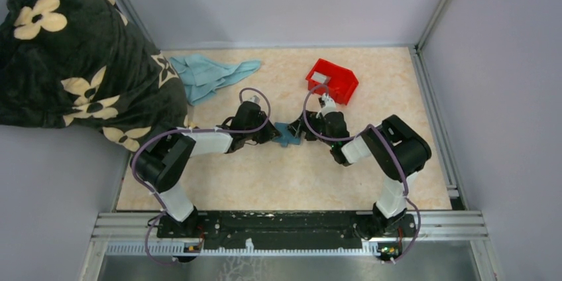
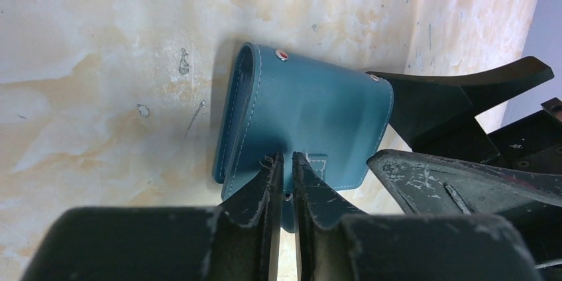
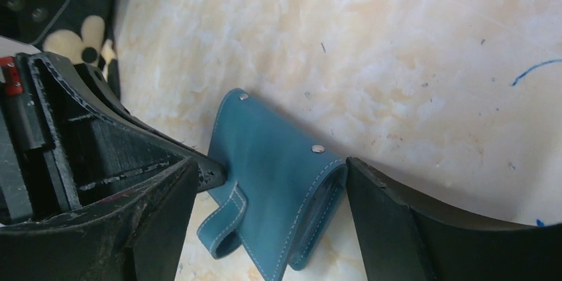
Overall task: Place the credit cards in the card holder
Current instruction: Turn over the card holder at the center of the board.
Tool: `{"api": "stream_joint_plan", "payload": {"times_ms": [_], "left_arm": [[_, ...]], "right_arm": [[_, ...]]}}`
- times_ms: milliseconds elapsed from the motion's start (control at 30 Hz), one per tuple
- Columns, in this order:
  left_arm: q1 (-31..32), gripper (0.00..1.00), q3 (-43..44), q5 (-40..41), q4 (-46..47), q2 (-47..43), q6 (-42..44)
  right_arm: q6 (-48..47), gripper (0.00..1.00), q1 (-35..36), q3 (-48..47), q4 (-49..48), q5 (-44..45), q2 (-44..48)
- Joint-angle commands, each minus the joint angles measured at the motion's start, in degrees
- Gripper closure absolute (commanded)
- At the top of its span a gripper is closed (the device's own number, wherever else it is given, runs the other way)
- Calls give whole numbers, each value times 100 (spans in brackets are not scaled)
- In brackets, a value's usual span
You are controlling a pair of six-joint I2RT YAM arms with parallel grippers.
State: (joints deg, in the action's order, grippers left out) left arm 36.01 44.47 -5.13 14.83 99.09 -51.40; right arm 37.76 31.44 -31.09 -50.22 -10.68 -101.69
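Note:
The card holder's folded edge is between my right gripper's fingers, so my right gripper needs to close on it now, and closing would hold that edge.
The teal card holder (image 1: 286,134) lies folded on the table between my two grippers. My left gripper (image 2: 285,162) is shut and empty, its tips against the holder's left side, by the strap tab. My right gripper (image 3: 270,175) is open and straddles the holder (image 3: 272,155); its right finger (image 3: 397,221) touches the folded edge. The holder (image 2: 311,112) shows two small snap studs. The right gripper's fingers (image 2: 457,92) show at the right of the left wrist view. A grey card (image 1: 319,77) lies in the red bin (image 1: 339,85). No card shows in either wrist view.
A light blue cloth (image 1: 207,75) lies at the back left. A dark floral blanket (image 1: 73,56) hangs over the table's left side. The red bin stands just behind the right gripper. Metal frame rails (image 1: 434,115) run along the right edge.

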Motion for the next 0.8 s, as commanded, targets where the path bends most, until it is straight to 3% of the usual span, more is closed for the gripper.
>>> {"api": "stream_joint_plan", "payload": {"times_ms": [0,100,333,533,700,767], "left_arm": [[36,82,-307,311,-916,507,250],[23,83,-303,293,-899,578,278],[-70,83,-306,295,-959,620,374],[-188,83,-307,246,-944,653,406],[-206,83,-252,214,-958,676,403],[-208,83,-222,201,-979,668,410]], "right_arm": [[358,18,51,291,-69,-617,-593],[483,21,46,384,-581,-842,-857],[724,40,46,301,-1351,-1431,-1439],[779,84,59,242,-1592,-1896,-1577],[780,100,55,377,-1783,-2076,-1417],[768,100,56,438,-1826,-2095,-1314]]}}
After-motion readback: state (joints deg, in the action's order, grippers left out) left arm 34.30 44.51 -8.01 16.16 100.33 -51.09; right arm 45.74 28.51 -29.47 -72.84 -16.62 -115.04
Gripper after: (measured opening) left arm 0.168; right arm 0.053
